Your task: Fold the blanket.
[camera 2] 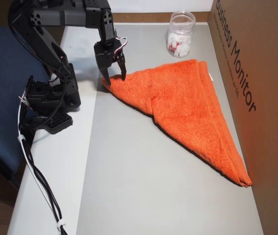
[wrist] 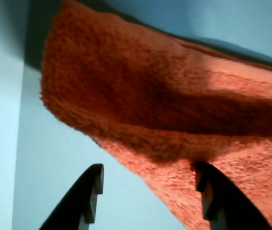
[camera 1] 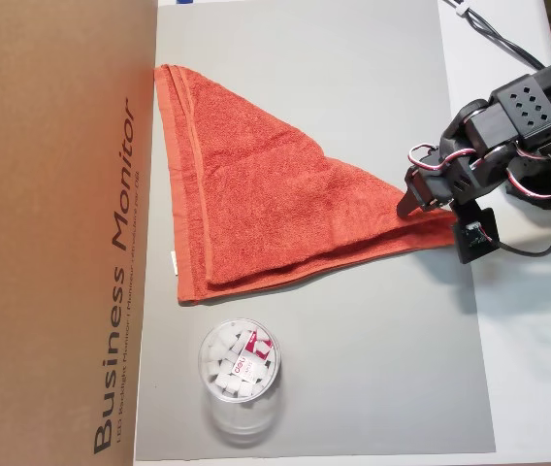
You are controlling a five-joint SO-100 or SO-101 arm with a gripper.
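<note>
The gripper picks up the blanket by its pointed corner next, to fold the blanket over toward the blanket's long hemmed side.
The orange-red blanket lies folded into a triangle on the grey mat. Its long hemmed side runs along the cardboard box, and its pointed corner faces the arm. My gripper hovers low over that pointed corner. In the wrist view the two black fingers stand well apart, one over bare mat and the other over the terry cloth of the blanket. From the other overhead camera, the gripper is open right at the blanket's tip, gripping nothing.
A clear cup with white pieces stands on the mat beside the blanket's hem, also seen as cup. A large cardboard box walls off one side. The arm's base and cables sit off the mat.
</note>
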